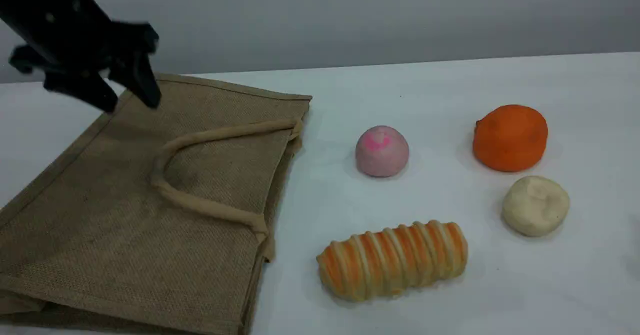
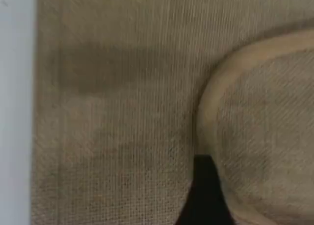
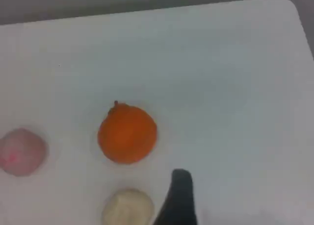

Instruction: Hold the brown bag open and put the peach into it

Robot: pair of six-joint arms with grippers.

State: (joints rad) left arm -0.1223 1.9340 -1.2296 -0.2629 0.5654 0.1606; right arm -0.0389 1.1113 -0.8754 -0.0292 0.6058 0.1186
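My left gripper grips the bag by that beige loop next, since the bag lies flat with only its looped handle raised on top.
The brown bag lies flat on the left of the white table, its mouth toward the right, one beige handle looped on top. My left gripper hovers open over the bag's far left part, nothing between its fingers. In the left wrist view its fingertip is well above the bag's weave, beside the handle. The peach sits on the table right of the bag, untouched. The right wrist view shows the peach at its left edge, and one right fingertip holding nothing.
An orange ball and a cream lumpy ball sit right of the peach. A striped orange bread roll lies in front of it. The right wrist view has the orange ball and cream ball near the fingertip.
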